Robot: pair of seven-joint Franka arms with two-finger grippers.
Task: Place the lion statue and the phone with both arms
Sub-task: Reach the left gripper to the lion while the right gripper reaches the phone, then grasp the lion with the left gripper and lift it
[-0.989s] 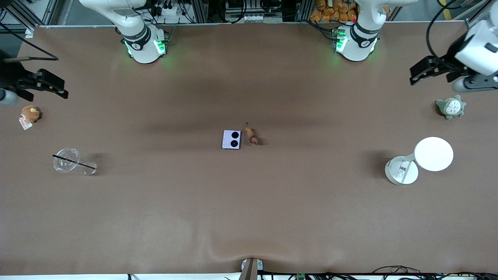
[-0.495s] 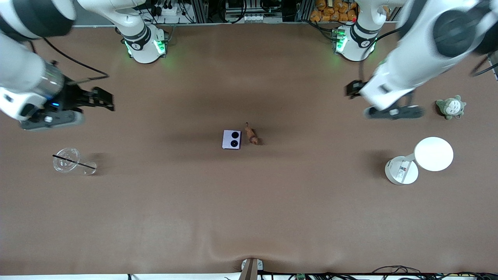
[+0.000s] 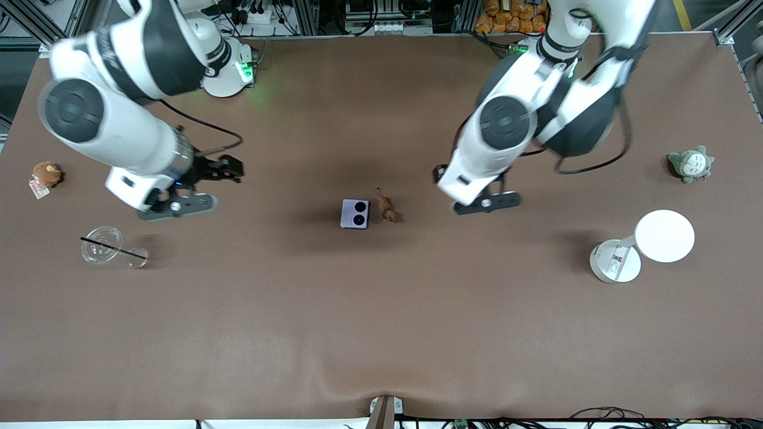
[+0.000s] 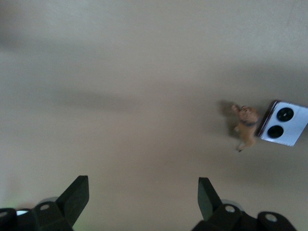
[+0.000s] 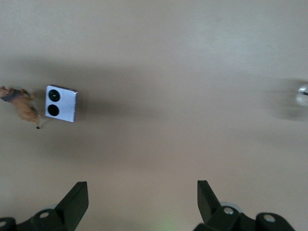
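Observation:
I need to grab the lion statue next with my left gripper, holding its body just below the maned head. Then I will put the statue in place.
The phone, pale lavender with two black circles, lies flat at the table's middle. The lion statue, tiny and reddish-brown, lies right beside it, toward the left arm's end. My left gripper is open and empty over bare table, a short way from the lion. My right gripper is open and empty over bare table, farther from the phone. The left wrist view shows the lion and phone off past my open left gripper. The right wrist view shows the phone and lion past my open right gripper.
A brown plush with a tag and a clear cup with a straw sit at the right arm's end. A grey-green plush and a white round stand sit at the left arm's end.
Both arms have swung in from the table's ends toward the middle. The phone and the lion statue have not moved.

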